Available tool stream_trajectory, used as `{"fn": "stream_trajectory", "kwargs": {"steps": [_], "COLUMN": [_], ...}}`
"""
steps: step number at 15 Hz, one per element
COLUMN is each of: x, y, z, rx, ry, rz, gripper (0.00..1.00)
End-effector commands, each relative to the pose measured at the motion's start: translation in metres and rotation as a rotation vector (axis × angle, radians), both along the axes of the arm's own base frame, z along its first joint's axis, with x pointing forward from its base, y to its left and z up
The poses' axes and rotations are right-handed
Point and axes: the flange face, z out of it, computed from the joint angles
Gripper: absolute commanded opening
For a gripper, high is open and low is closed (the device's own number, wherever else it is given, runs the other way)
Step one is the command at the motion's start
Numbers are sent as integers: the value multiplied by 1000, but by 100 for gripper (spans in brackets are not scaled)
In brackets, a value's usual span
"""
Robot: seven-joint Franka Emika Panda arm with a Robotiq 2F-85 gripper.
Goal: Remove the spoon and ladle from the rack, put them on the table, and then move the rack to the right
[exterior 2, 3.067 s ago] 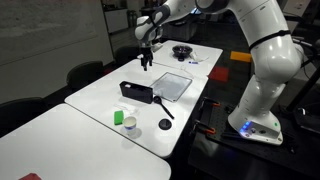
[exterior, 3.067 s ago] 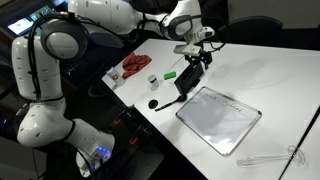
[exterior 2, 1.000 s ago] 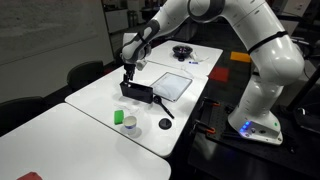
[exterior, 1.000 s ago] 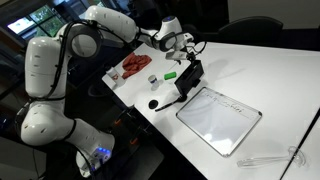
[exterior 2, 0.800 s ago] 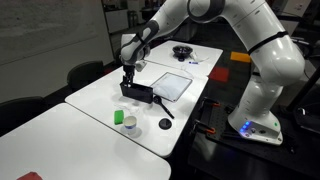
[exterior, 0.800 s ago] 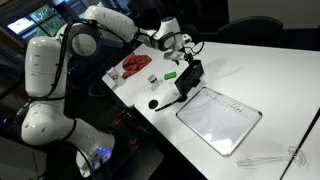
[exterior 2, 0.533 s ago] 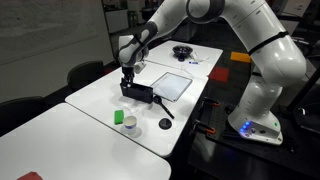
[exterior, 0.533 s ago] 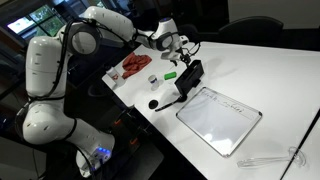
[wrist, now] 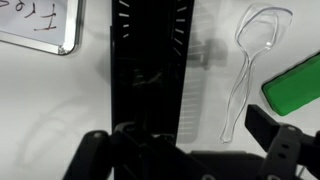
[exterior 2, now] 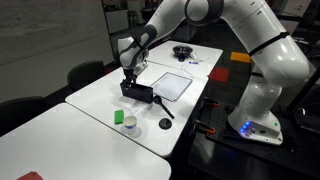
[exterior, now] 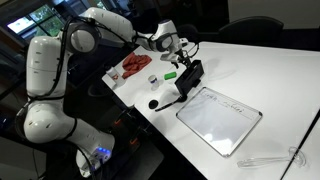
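Note:
The rack is just below my fingers, so they would miss it if I closed now. My gripper needs to go lower first and then close on the rack.
The black rack (wrist: 150, 60) runs up the middle of the wrist view; it also shows in both exterior views (exterior: 190, 75) (exterior 2: 137, 91). My gripper (wrist: 180, 150) is open and hangs low over the rack's far end, with one finger on each side (exterior: 178, 57) (exterior 2: 127, 78). The pale see-through spoon (wrist: 245, 60) lies flat on the white table (wrist: 215, 100) just beside the rack. The black ladle (exterior: 183, 98) (exterior 2: 162, 106) lies on the table by the rack's other side, its handle toward the table edge. Nothing is held.
A flat white grey-rimmed board (exterior: 218, 118) (exterior 2: 172, 84) lies close beside the rack. A green block (wrist: 295, 85) (exterior: 170, 73) sits past the spoon. Red items (exterior: 132, 66) and a small cup (exterior: 152, 80) are near the table edge. A dark bowl (exterior 2: 182, 51) stands farther back.
Over three seconds the gripper came down to the rack's far end. In the last second it barely shifts and stays open.

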Motion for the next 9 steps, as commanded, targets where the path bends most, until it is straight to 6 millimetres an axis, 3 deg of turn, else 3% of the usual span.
{"fn": "stream_trajectory", "kwargs": {"steps": [1,7,8,9], "x": [-8,-11,-11,-12], "y": [-3,-2,-2,-3], "z": [-3,-22,-26,-28], "rx": [-21,-29,-34,-40], "ry": [49,70,75,83], "rz": [-29,-15,-10,-9], "gripper": [100,100,75,74]}}
